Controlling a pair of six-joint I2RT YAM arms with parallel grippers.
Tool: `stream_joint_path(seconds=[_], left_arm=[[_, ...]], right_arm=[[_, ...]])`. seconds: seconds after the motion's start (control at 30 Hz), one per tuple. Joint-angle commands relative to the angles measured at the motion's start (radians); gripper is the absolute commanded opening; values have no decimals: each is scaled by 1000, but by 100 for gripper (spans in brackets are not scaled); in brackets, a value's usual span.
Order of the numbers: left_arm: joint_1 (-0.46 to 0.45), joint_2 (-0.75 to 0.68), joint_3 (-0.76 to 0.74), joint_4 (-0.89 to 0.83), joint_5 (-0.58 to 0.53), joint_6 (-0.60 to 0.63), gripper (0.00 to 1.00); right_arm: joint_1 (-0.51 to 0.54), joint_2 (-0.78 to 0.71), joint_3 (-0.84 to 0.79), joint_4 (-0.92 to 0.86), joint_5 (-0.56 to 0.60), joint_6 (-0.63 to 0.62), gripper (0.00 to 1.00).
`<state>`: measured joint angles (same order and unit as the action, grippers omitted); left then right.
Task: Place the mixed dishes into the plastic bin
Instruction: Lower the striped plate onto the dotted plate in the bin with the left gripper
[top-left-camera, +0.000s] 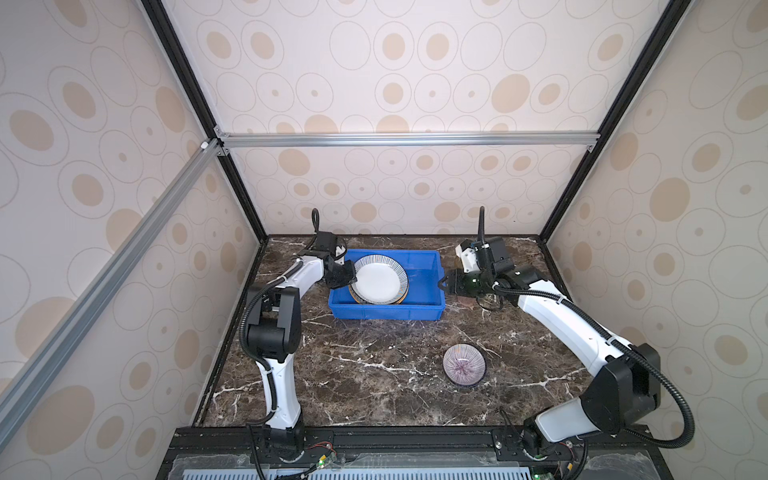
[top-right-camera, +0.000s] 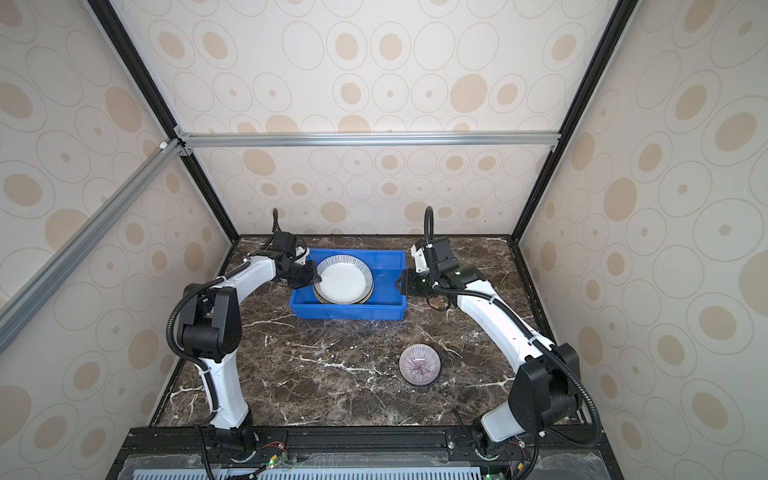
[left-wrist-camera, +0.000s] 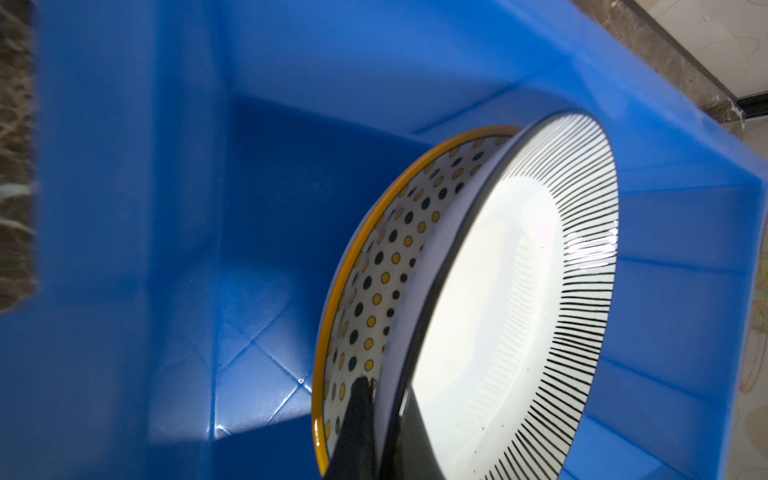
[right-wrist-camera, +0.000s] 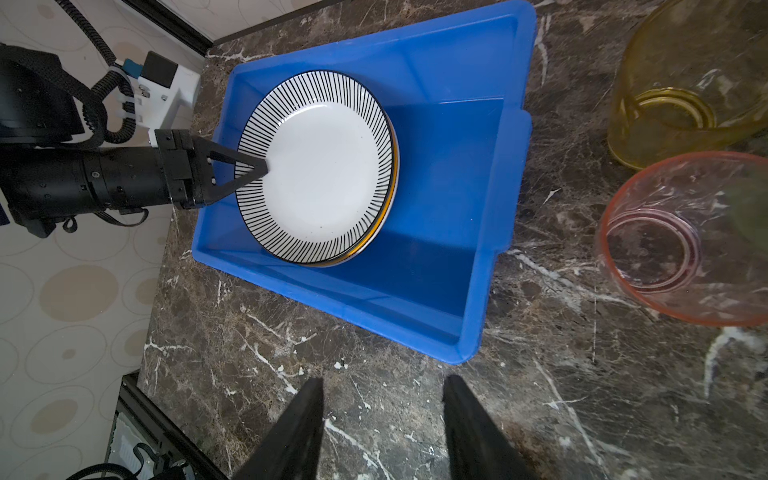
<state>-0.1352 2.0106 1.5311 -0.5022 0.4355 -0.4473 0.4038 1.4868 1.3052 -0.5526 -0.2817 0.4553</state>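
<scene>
The striped plate would land on the dotted plate directly beneath it in the bin if my left gripper opened, so my left gripper releases it next.
The blue plastic bin stands at the back of the marble table. Inside it a striped-rim plate leans tilted on a dotted plate with a yellow edge. My left gripper is shut on the striped plate's left rim. The right gripper hangs open and empty just outside the bin's right wall. A purple-rayed bowl sits on the table, front right.
A yellow tumbler and a pink tumbler stand on the table to the right of the bin, close beside the right wrist. Patterned walls with black frame posts enclose the table on three sides.
</scene>
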Motion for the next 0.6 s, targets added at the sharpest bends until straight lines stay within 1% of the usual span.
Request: stream_joint_path(seconds=[0.0, 0.57], left_arm=[[5, 17, 0, -25, -12, 35, 8], [5, 54, 21, -55, -39, 28, 13]], right_arm=[[-2, -8, -7, 5, -10, 9, 50], [-2, -10, -8, 8, -16, 13, 50]])
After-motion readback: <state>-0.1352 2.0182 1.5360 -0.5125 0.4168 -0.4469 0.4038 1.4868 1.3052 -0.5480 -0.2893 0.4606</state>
